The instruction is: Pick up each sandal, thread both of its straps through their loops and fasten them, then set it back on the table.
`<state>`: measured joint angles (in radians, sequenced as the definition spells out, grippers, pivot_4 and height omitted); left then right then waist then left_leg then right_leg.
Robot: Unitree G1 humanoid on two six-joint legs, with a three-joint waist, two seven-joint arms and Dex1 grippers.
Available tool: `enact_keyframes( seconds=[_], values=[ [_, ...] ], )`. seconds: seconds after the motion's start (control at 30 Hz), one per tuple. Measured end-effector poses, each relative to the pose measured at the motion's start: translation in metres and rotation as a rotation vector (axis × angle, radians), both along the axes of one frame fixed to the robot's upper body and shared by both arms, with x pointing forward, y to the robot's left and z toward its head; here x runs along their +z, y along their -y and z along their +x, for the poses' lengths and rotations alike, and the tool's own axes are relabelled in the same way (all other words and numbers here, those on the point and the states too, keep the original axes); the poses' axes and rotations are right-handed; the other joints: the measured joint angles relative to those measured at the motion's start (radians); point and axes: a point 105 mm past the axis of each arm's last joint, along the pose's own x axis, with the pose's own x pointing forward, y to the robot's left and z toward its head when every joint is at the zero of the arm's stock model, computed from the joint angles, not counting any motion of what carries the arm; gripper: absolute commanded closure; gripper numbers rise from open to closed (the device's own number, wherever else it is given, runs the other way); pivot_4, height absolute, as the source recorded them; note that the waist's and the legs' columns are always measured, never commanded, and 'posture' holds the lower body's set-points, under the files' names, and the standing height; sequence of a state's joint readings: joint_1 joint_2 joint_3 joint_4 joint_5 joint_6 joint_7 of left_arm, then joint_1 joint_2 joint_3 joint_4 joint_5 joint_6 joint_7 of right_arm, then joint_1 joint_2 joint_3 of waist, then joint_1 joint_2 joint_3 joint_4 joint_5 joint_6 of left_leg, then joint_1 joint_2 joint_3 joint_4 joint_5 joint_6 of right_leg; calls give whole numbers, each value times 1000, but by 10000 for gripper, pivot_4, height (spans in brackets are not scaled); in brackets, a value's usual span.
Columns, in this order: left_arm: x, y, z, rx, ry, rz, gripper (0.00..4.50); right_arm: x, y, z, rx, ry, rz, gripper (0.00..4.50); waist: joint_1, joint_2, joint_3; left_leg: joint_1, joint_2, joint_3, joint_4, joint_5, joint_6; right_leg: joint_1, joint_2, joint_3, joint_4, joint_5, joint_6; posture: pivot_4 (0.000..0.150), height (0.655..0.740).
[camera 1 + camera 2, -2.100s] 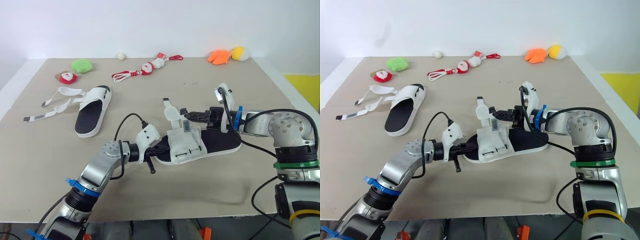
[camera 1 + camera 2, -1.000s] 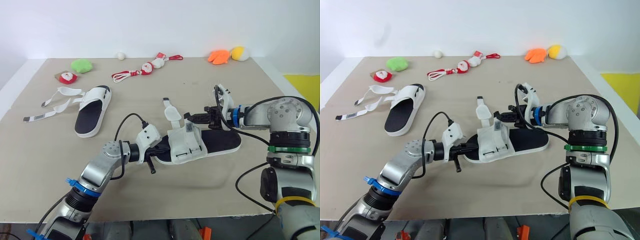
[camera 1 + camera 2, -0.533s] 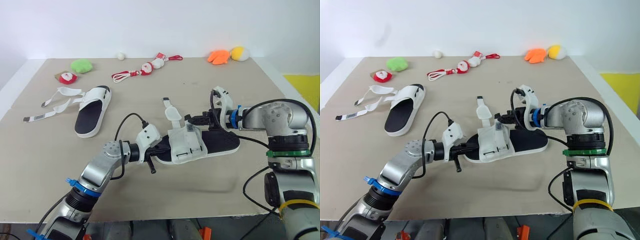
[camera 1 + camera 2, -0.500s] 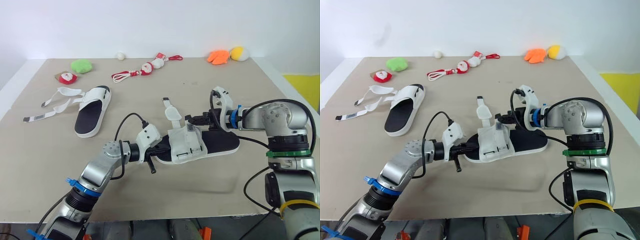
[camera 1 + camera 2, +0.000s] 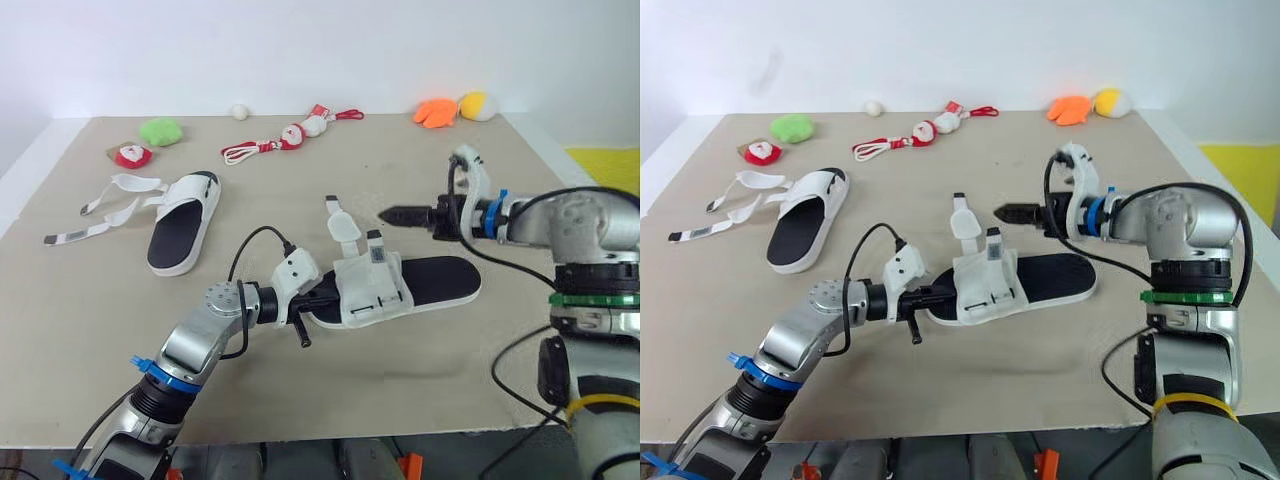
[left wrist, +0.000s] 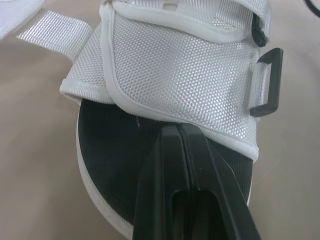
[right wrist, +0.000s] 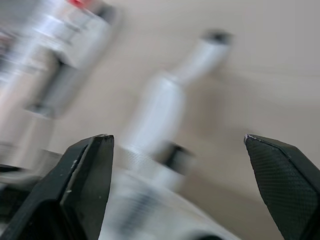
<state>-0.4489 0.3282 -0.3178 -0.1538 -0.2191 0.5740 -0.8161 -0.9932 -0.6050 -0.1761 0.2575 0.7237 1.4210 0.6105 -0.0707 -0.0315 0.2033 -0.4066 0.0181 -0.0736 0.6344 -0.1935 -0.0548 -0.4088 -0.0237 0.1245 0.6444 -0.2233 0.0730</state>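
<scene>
My right gripper will next grab the near sandal's strap by its loose end (image 5: 375,240) to thread it through the white strap's loop.
The near sandal (image 5: 430,283), white with a black footbed, lies mid-table. One loose strap (image 5: 340,222) stands up from it, and a labelled strap end (image 5: 374,250) pokes up beside it. My left gripper (image 5: 322,297) is shut, its tips (image 6: 178,127) resting on the footbed at the toe end, just short of the white mesh upper (image 6: 175,65). My right gripper (image 5: 400,213) hovers above and beyond the sandal, open with nothing between its fingers (image 7: 85,170). The second sandal (image 5: 185,222) lies at the far left with both straps (image 5: 110,200) spread out loose.
Along the back edge lie a green plush (image 5: 160,130), a red-and-white plush (image 5: 132,155), a Santa rope toy (image 5: 290,135), a small white ball (image 5: 240,111), an orange plush (image 5: 437,110) and a yellow one (image 5: 477,104). Bare table shows near the front edge.
My right gripper has opened, let go of the labelled strap and drawn back up and to the right, away from the sandal. The left gripper has stayed put.
</scene>
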Motion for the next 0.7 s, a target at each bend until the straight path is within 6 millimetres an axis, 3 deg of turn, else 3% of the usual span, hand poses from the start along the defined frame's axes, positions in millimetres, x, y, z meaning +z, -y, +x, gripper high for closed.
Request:
enact_keyframes(
  seconds=[0.13,0.23,0.33,0.53,0.7],
  values=[
    [0,0,0,-2,4,-3,45000,-12,-15,-8,49,-112,27,33430,1,0,0,-1,-1,0,0,0,0,0,-1,0,0,0,0,1500,7400],
    [0,0,0,-3,3,-3,45000,-26,-14,-11,40,-176,-7,44468,1,0,0,-1,-1,0,0,0,0,0,-1,0,-1,0,0,1500,7400],
    [1,0,0,-3,6,-4,45000,-48,-12,-14,22,-236,-70,44468,-1,1,0,-1,-1,0,0,0,0,0,-1,0,-1,0,0,1500,7400],
    [0,-1,1,6,5,0,45000,-37,-27,-4,26,-162,-17,44468,-5,1,-1,-1,-1,0,0,0,1,0,-1,0,-1,1,1,1500,7400],
    [0,0,1,4,6,-1,45000,4,-37,19,-26,-29,104,20469,-5,2,0,-1,-1,0,0,0,1,0,-1,0,-1,3,5,1500,7400]
  ],
)
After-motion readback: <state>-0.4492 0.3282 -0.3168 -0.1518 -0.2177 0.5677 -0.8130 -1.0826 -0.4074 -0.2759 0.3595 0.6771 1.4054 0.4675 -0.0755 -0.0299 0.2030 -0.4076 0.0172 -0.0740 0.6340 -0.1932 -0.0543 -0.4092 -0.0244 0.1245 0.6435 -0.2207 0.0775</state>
